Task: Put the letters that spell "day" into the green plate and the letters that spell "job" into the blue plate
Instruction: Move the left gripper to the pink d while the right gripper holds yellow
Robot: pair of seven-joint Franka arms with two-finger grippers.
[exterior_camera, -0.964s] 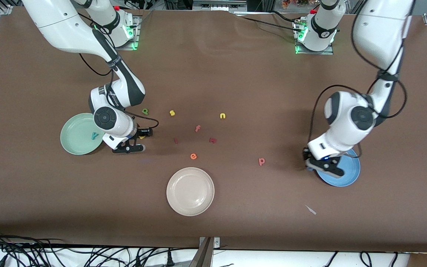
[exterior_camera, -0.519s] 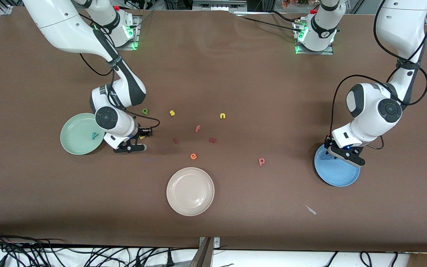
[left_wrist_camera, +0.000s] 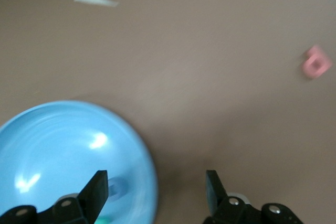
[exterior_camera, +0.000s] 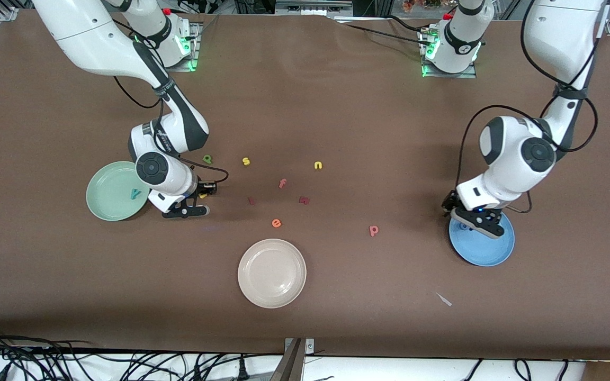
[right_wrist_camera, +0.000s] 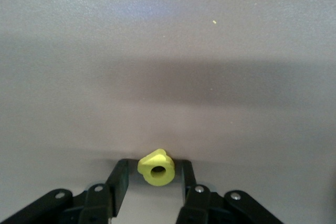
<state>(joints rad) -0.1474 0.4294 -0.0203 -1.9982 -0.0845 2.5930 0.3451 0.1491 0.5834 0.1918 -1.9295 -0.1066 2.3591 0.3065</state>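
I need to grip the pink b by its round loop [exterior_camera: 374,229] with my left gripper next, to finish "job" in the blue plate [exterior_camera: 487,248].
On the table lies the yellow a [right_wrist_camera: 156,169], between the fingers of my right gripper [right_wrist_camera: 154,179] [exterior_camera: 202,199]; the jaws stand open, with a thin gap on each side of the letter. The green plate [exterior_camera: 105,197] beside it holds the teal y [exterior_camera: 135,194]. The dark green d [exterior_camera: 207,157] lies farther from the front camera. My left gripper [left_wrist_camera: 155,190] [exterior_camera: 473,222] hangs open over the rim of the blue plate [left_wrist_camera: 58,145] [exterior_camera: 487,248]. In that plate lies the blue o [left_wrist_camera: 118,187], with a teal piece [left_wrist_camera: 105,220] beside it. The pink d [exterior_camera: 373,230] [left_wrist_camera: 315,62] rests on the table.
Loose letters lie mid-table: yellow s [exterior_camera: 246,161], yellow n [exterior_camera: 318,165], orange f [exterior_camera: 282,183], orange e [exterior_camera: 276,223], two small red ones [exterior_camera: 304,200]. A cream plate [exterior_camera: 272,273] sits nearest the front camera. A white scrap [exterior_camera: 444,299] lies near the blue plate.
My left gripper has opened over the blue plate, let the blue o go, and shifted over the plate's rim. My right gripper's fingers have narrowed around the yellow a.
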